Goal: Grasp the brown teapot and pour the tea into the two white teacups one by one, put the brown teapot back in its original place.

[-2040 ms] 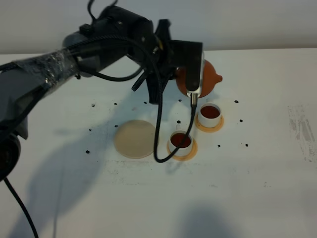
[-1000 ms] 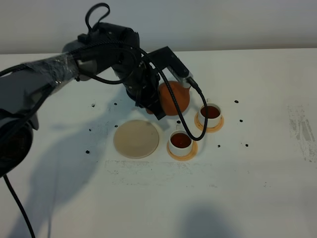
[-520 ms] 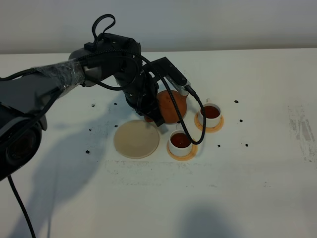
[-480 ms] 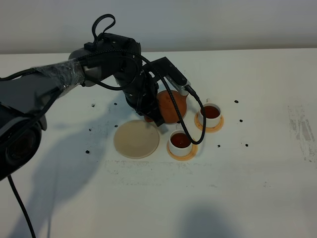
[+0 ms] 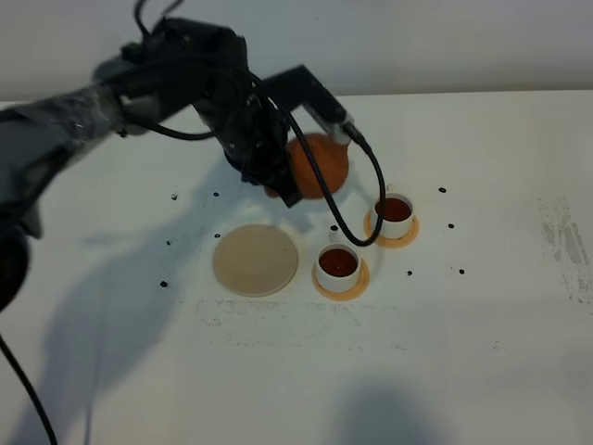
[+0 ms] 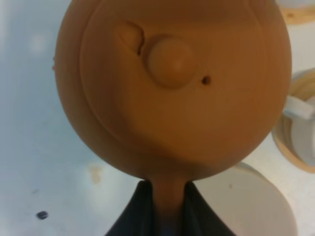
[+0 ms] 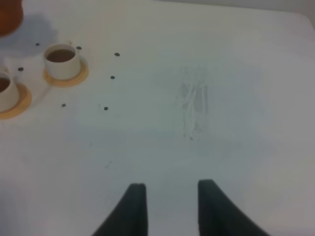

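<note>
The brown teapot hangs behind the pale beige disc [image 6: 246, 201], so for now my left gripper keeps holding the teapot. It should first move about 12 cm across, over the disc, and lower about 6 cm, then let go of the teapot.
The brown teapot [image 5: 317, 167] hangs upright in my left gripper [image 5: 282, 191], which is shut on its loop handle [image 6: 166, 194]. It is behind the pale beige disc [image 5: 256, 260] and not on it. In the left wrist view the teapot [image 6: 172, 83] fills the frame, with the disc [image 6: 246, 201] beside the handle. Two white teacups [image 5: 338, 263] [image 5: 394, 211] hold dark tea and stand on orange-tan coasters to the right of the disc. My right gripper [image 7: 170, 194] is open and empty, far from the cups [image 7: 61, 60] [image 7: 6, 91], and out of the exterior view.
Small black specks [image 5: 175, 197] are scattered on the white table around the cups and disc. A scuffed patch [image 5: 567, 243] marks the table at the far right. My left arm and its black cable [image 5: 357, 232] hang over the area behind the disc.
The teapot left the far cup, swung left and came down close behind the disc. In the last half second it has moved up and away from the disc again.
</note>
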